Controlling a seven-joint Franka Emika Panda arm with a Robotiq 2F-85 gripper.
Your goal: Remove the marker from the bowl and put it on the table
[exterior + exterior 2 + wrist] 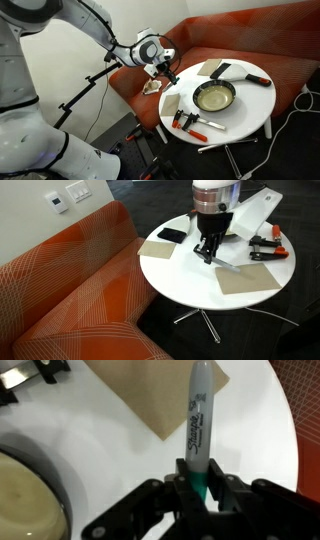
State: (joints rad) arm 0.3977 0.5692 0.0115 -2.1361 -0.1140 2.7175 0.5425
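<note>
The marker hangs unsupported above the table and would fall if the gripper opened now, so the gripper should first lower it onto the table and then open.
My gripper [200,495] is shut on the lower end of the marker [198,420], a greenish Sharpie pen that sticks out past the jaws over the white table [100,440]. The bowl [25,495], dark-rimmed with a cream inside, lies at the lower left of the wrist view, apart from the marker. In an exterior view the gripper [162,70] hangs over the table's [250,125] edge beside the bowl [213,97]. In an exterior view the gripper [205,250] is just above the table [190,285]; the bowl is hidden there.
Tan flat sheets [157,248] [250,278] lie on the table; one shows in the wrist view [150,395]. Red-and-black clamps [190,122] [265,248] lie near the edge. A black-and-red object [245,75] lies behind the bowl. The red-brown couch [70,290] adjoins the table.
</note>
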